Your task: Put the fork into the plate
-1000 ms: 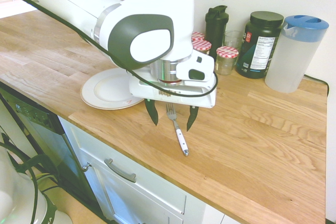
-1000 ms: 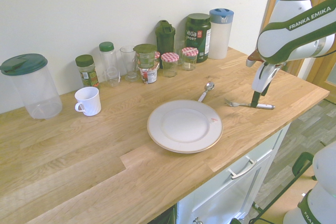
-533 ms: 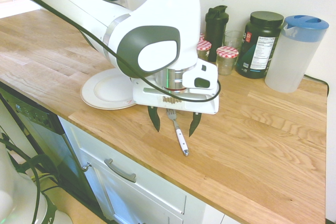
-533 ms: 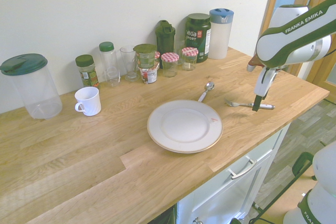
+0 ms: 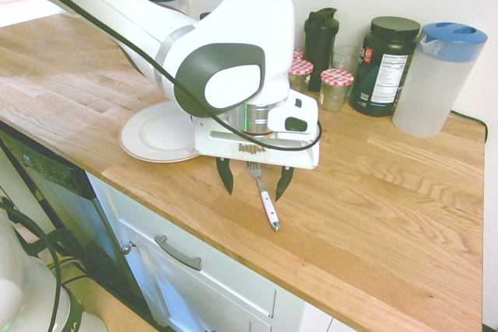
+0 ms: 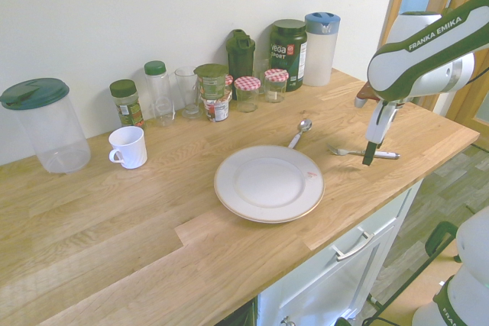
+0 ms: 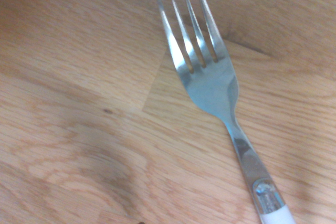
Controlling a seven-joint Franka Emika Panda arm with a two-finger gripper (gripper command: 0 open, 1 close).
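Observation:
The fork has my fingers reaching down beside its neck [image 5: 261, 186] [image 7: 251, 158], close over the counter. They are still slightly too high to catch it now, so it is too early to close and they should go a little lower first.
The fork [image 5: 265, 201] lies flat on the wooden counter, its silver tines towards the wall and its white handle towards the front edge. My gripper [image 5: 254, 186] stands open just above it, one dark finger on each side of the fork's neck, holding nothing. In the second exterior view the gripper [image 6: 368, 158] hangs over the fork [image 6: 353, 152], to the right of the plate [image 6: 268, 183]. The white plate [image 5: 152, 136] is partly hidden behind the arm in the first exterior view. The wrist view shows the fork [image 7: 210, 82] from close by, tines and neck.
A white-handled spoon [image 6: 299, 132] lies between the plate and the jars. Along the wall stand jars, bottles, a dark shaker [image 5: 320, 36] and a blue-lidded pitcher [image 5: 436, 75]. A white mug [image 6: 127, 146] and a large lidded container [image 6: 46, 124] stand at the left.
The gripper has come down closer to the fork and shifted slightly along it towards the plate side. It stays open. The fork has not moved.

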